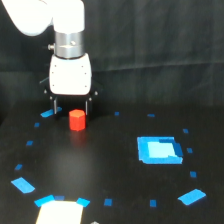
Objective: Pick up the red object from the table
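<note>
My gripper is to grab the red object by its opposite sides next, so that it can lift the object off the black table.
The red object [77,120] is a small red-orange squat cylinder standing on the black table [110,165] at the exterior view's left. My gripper [71,113] has a white body and hangs straight down over it. Its two black fingers [54,106] are spread wide, one on each side of the red object and clear of it. The fingertips reach about the height of the object's top. The gripper is open and holds nothing. A faint red reflection shows on the table just in front of the object.
A large bright blue rectangular patch [159,150] lies at the exterior view's right. Small blue tape marks [23,185] dot the table around it. A white shape [59,213] sits at the bottom edge. A dark curtain [160,45] hangs behind.
</note>
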